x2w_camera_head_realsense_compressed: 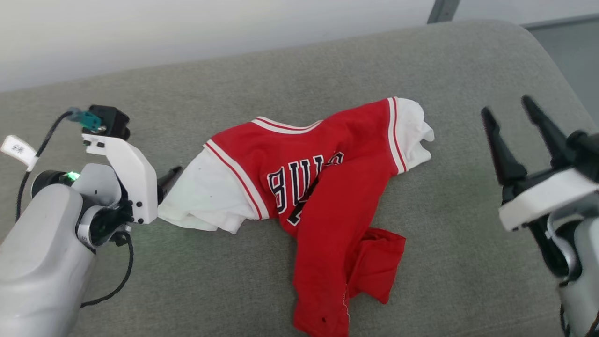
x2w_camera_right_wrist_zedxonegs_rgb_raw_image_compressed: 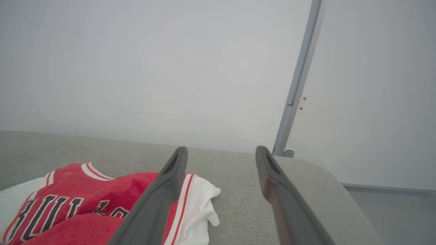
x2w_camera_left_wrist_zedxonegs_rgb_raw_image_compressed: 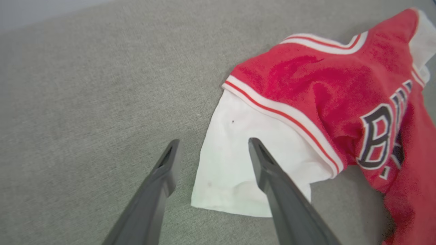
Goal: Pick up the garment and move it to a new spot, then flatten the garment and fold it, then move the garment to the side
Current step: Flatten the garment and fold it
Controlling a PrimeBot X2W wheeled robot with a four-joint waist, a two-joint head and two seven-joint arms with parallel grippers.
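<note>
My left gripper grips the outer edge of the flat white sleeve next, since that edge borders empty cushion.
The garment [x2w_camera_head_realsense_compressed: 323, 187] is a red jersey with white sleeves, striped trim and black lettering, lying crumpled in the middle of a grey cushion, its lower part bunched toward me. My left gripper [x2w_camera_left_wrist_zedxonegs_rgb_raw_image_compressed: 211, 148] hovers open over the edge of the garment's white sleeve [x2w_camera_left_wrist_zedxonegs_rgb_raw_image_compressed: 235, 163], one finger above the cloth and the other over bare cushion; in the head view only one fingertip [x2w_camera_head_realsense_compressed: 174, 174] pokes out beside that sleeve [x2w_camera_head_realsense_compressed: 206, 196]. My right gripper [x2w_camera_head_realsense_compressed: 510, 112] is open and empty, raised at the right, well clear of the garment's other sleeve [x2w_camera_right_wrist_zedxonegs_rgb_raw_image_compressed: 199, 200].
The grey upholstered cushion [x2w_camera_head_realsense_compressed: 468, 196] spans the scene, its rounded edge at the far right [x2w_camera_right_wrist_zedxonegs_rgb_raw_image_compressed: 327, 177]. A pale wall [x2w_camera_right_wrist_zedxonegs_rgb_raw_image_compressed: 170, 68] with a grey vertical post [x2w_camera_right_wrist_zedxonegs_rgb_raw_image_compressed: 296, 85] stands behind. A black cable [x2w_camera_head_realsense_compressed: 112, 285] loops from my left arm.
</note>
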